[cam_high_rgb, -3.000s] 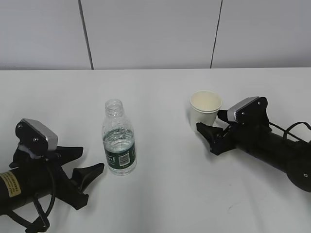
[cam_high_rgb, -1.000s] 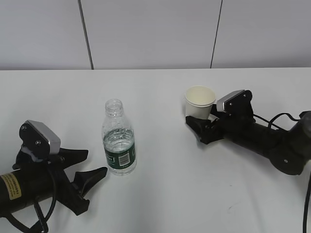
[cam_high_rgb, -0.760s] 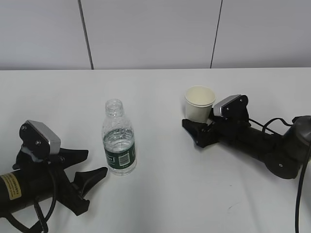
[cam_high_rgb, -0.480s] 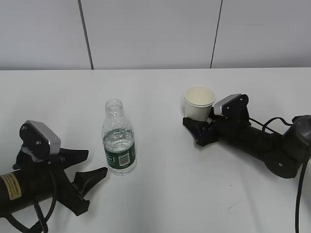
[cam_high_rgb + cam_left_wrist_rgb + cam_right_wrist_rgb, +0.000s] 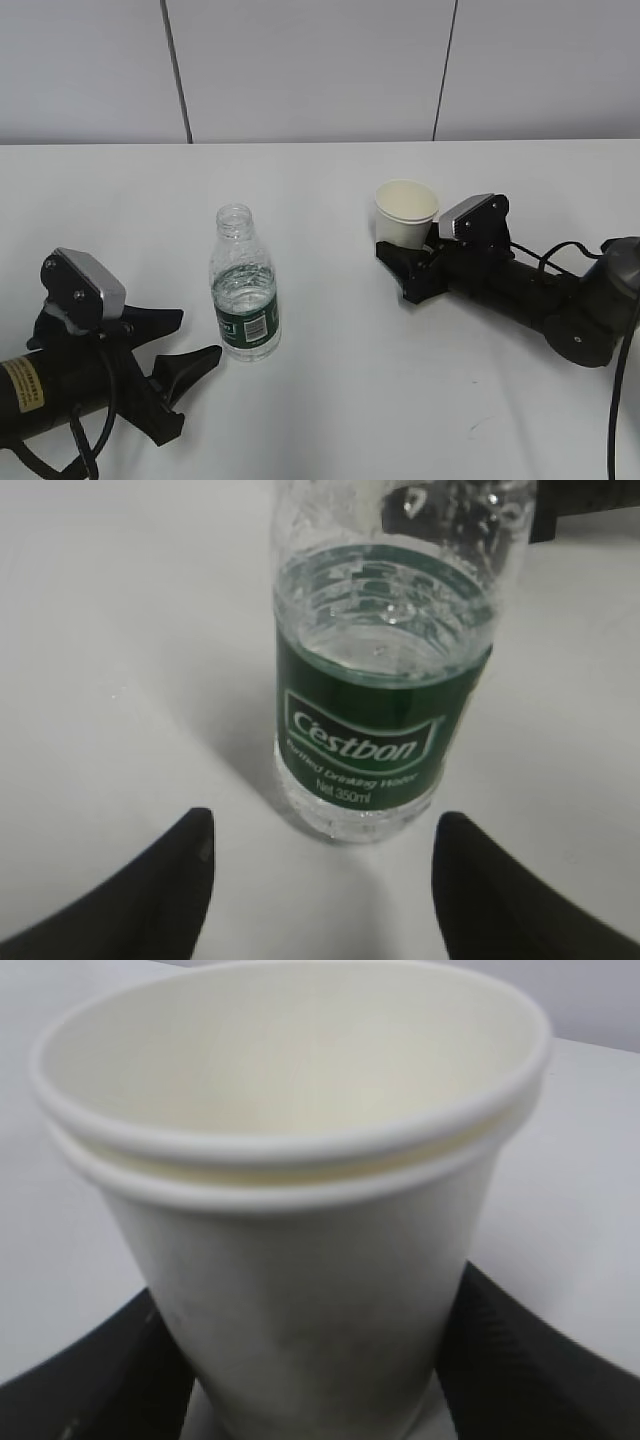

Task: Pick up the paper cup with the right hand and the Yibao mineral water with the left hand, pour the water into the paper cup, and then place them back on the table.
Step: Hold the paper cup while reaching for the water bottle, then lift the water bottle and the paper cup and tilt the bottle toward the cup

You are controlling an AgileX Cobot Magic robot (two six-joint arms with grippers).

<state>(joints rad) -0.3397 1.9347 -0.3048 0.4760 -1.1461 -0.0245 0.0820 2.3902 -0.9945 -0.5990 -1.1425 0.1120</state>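
Observation:
My left gripper grips the Yibao bottle by its green-labelled lower body (image 5: pixel 246 315) next, to pour water into the paper cup (image 5: pixel 407 212).
The paper cup (image 5: pixel 407 212) stands upright on the white table (image 5: pixel 330 400), right of centre. It fills the right wrist view (image 5: pixel 300 1210) and shows a doubled rim. My right gripper (image 5: pixel 411 255) lies low on the table with one finger on each side of the cup's lower half, both touching it. The Yibao mineral water bottle (image 5: pixel 245 292) stands left of centre, capless and about half full, with its green label (image 5: pixel 375 730) facing the left wrist camera. My left gripper (image 5: pixel 198 336) is open, and its fingertips (image 5: pixel 195 830) stop just short of the bottle's base.
A grey panelled wall (image 5: pixel 320 70) rises behind the table's far edge. The right arm's cable (image 5: pixel 615 400) loops at the right edge. A faint dark scuff (image 5: pixel 472 428) marks the tabletop in front of the right arm.
My right gripper slid left along the table and came around the cup, which shifted slightly left. My left gripper crept a little toward the bottle. The bottle has not moved.

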